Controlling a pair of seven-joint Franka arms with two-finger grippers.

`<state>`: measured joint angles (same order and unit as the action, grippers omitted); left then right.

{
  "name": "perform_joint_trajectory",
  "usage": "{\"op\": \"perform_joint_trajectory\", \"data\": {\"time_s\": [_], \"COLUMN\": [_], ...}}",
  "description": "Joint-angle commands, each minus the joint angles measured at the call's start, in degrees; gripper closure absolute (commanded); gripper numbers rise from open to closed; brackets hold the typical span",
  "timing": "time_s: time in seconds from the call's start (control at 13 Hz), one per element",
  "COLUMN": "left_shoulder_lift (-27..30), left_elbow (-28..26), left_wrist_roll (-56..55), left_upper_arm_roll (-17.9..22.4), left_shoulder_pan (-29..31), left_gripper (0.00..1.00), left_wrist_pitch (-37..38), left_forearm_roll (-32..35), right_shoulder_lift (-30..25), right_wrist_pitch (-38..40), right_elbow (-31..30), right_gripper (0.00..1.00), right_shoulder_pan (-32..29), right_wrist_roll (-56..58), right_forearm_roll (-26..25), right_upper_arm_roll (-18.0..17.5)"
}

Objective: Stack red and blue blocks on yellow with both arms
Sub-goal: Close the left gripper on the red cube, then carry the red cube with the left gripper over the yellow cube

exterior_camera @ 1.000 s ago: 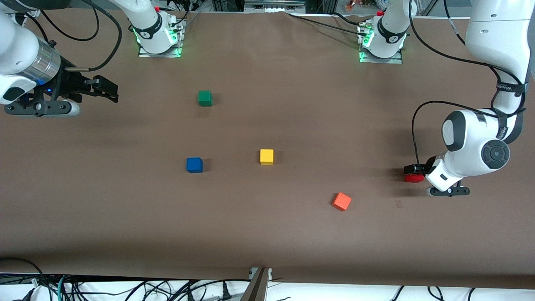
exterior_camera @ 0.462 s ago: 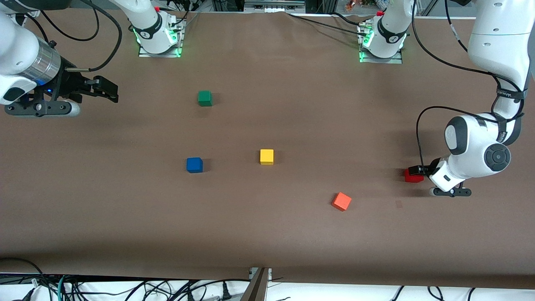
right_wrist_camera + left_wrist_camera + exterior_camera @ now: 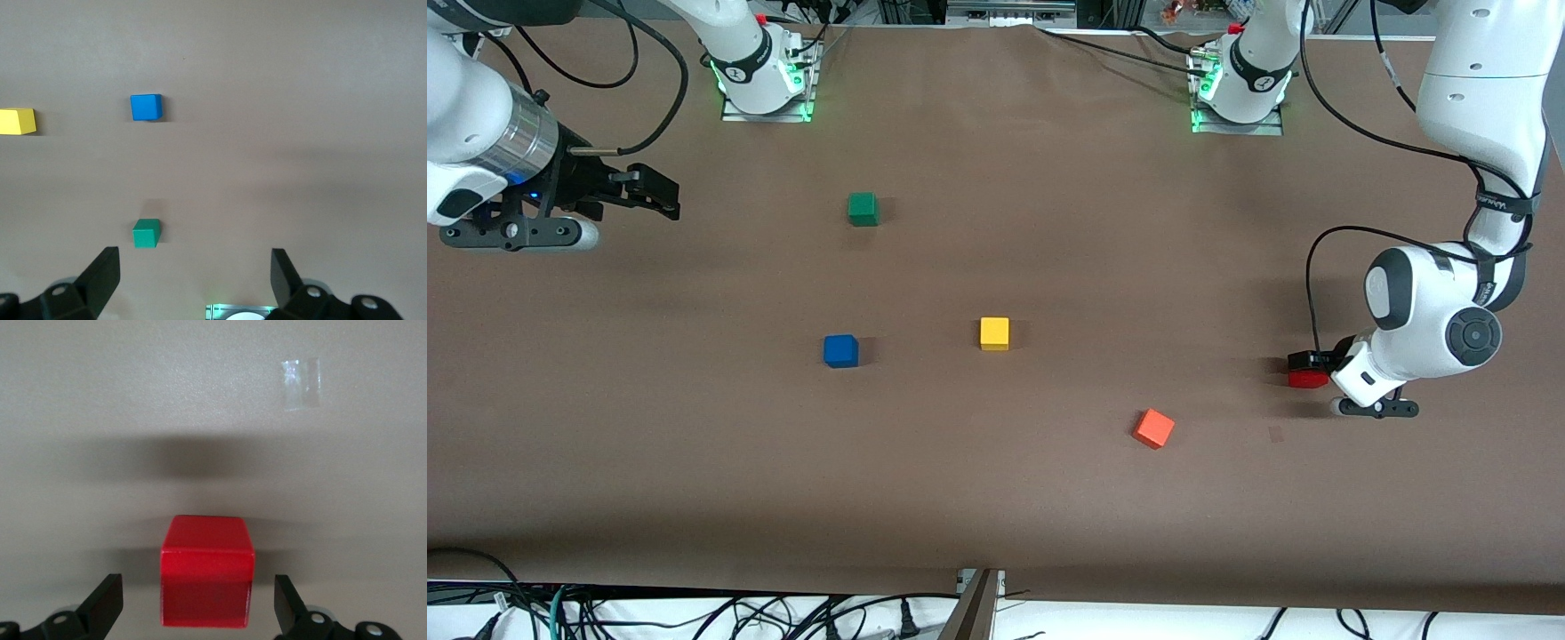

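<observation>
My left gripper should close on the red block (image 3: 1307,378) (image 3: 206,577) now, because the red block is low between its open fingers.
The deep red block (image 3: 1307,380) lies on the table at the left arm's end. My left gripper (image 3: 1309,366) is down over it, open, with a finger on each side and gaps to both; the left wrist view shows the red block (image 3: 207,570) between the spread jaws. The blue block (image 3: 840,350) and the yellow block (image 3: 994,332) lie mid-table, side by side and apart. My right gripper (image 3: 660,194) hangs open and empty in the air over the right arm's end of the table. Its wrist view shows the blue block (image 3: 146,107) and the yellow block (image 3: 17,121).
A green cube (image 3: 863,208) lies nearer the bases, also in the right wrist view (image 3: 146,233). A lighter orange-red cube (image 3: 1153,428) lies nearer the front camera, between the yellow and red blocks. A small clear tape patch (image 3: 1275,434) is on the brown table.
The left arm's wrist has moved down toward the red block, with a slight sideways shift. The blocks and the right arm have not moved.
</observation>
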<state>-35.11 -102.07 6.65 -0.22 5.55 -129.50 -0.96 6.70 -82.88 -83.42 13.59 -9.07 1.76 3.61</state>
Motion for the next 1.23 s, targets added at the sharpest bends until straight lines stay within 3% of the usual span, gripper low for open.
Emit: {"op": "perform_joint_trajectory", "data": {"time_s": [0.0, 0.31, 0.38, 0.69, 0.85, 1.15], "left_shoulder_lift": [0.4, 0.4, 0.5, 3.5, 4.4, 4.4], "left_elbow": [-0.6, -0.7, -0.5, 2.4, 6.2, 15.7], "left_wrist_roll": [0.7, 0.7, 0.7, -3.0, -11.9, -25.9], "left_upper_arm_roll": [0.1, 0.1, 0.0, -3.5, -6.3, -6.7], "left_shoulder_pan": [-0.4, -0.5, -0.5, -1.6, -3.8, -15.6], "left_gripper": [0.17, 0.87, 0.98, 1.0, 1.0, 1.0], "left_wrist_pitch": [-0.7, -0.1, 0.0, 3.6, 8.9, 16.2], "left_forearm_roll": [-1.1, -1.1, -1.1, -1.1, -0.8, -0.6], "right_shoulder_lift": [-0.1, -0.1, -0.1, -0.1, -0.1, 0.0], "right_wrist_pitch": [-0.3, -0.3, -0.4, -0.8, -0.8, -1.7], "right_elbow": [0.1, 0.1, 0.1, 0.1, 0.1, 0.1], "right_gripper": [0.0, 0.0, 0.0, 0.0, 0.0, 0.0], "right_shoulder_pan": [-0.9, -0.9, -0.9, -0.9, -0.9, -0.9], "right_wrist_roll": [-0.2, -0.2, -0.2, -0.2, -0.2, 0.2], "right_forearm_roll": [0.9, 0.9, 0.9, 0.9, 0.9, 0.4], "right_upper_arm_roll": [-0.7, -0.7, -0.7, -0.7, -0.7, -0.8]}}
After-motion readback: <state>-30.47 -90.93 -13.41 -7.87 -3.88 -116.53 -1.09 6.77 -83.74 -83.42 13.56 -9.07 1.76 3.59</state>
